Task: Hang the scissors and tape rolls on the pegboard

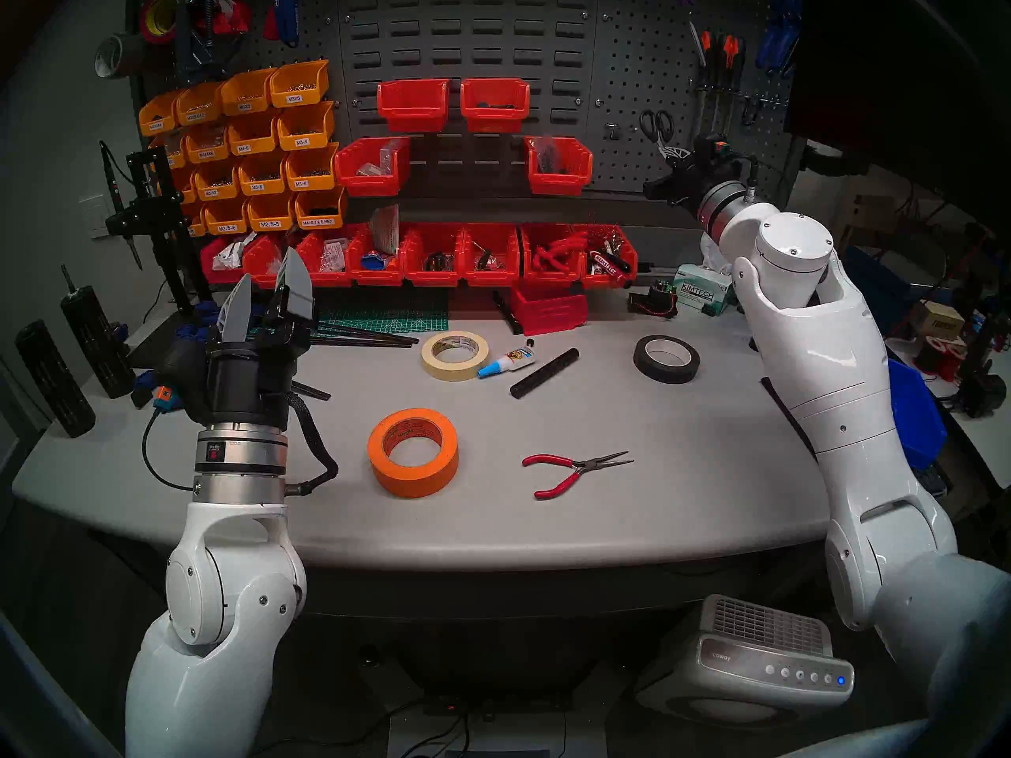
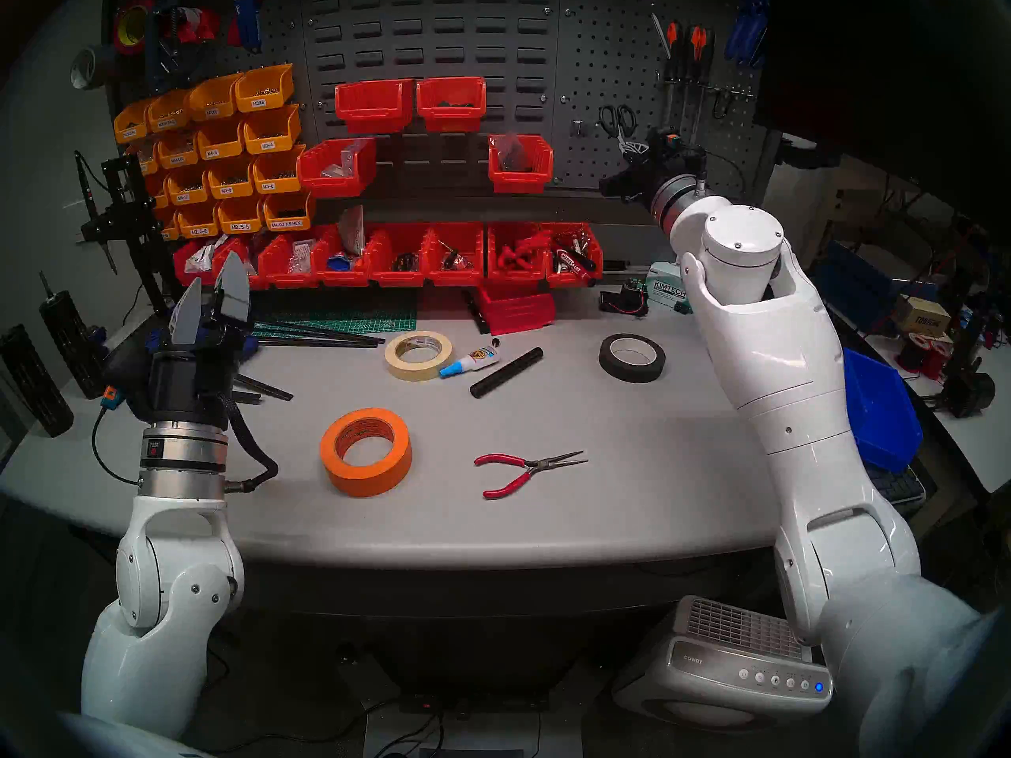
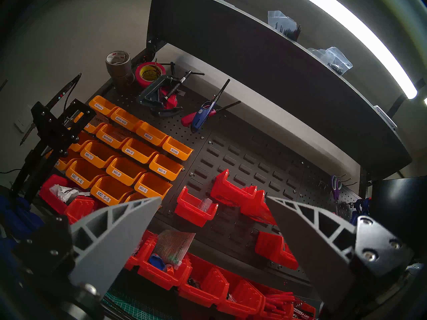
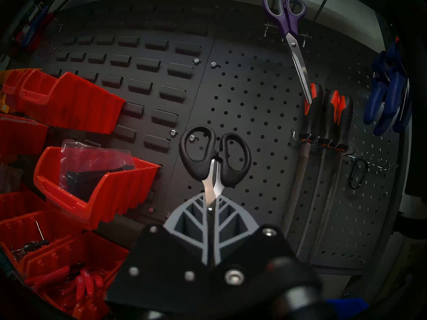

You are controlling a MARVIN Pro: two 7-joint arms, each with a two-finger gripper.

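Observation:
I should move the scissors about 7 cm across toward the peg and about 2 cm down with my right gripper before I let go of them, because their handle loops are still to the right of the peg (image 1: pixel 613 131).
My right gripper (image 1: pixel 674 152) (image 4: pixel 211 198) is shut on the blades of the small black-handled scissors (image 1: pixel 656 129) (image 4: pixel 197 167). It holds them handles-up against the pegboard (image 1: pixel 634 73) (image 4: pixel 254 104). In the right wrist view a metal screw head on the panel shows inside the left loop. The loop isn't on the peg yet, which is to the left of the scissors. The cream masking tape ring (image 1: pixel 455 355) and the orange roll (image 1: pixel 413 451) lie flat on the table. My left gripper (image 1: pixel 268 297) (image 3: pixel 213 198) is open and empty, raised over the table's left side, fingers pointing up.
Red-handled pliers (image 1: pixel 574 470), a black tape roll (image 1: pixel 666 358), a glue bottle (image 1: pixel 506 360) and a black rod (image 1: pixel 544 371) lie on the table (image 1: pixel 656 494). Purple scissors (image 4: pixel 285 19) and files (image 4: pixel 323 127) hang right of the black scissors. Red bins (image 4: pixel 97 185) hang on the louvred panel to the left.

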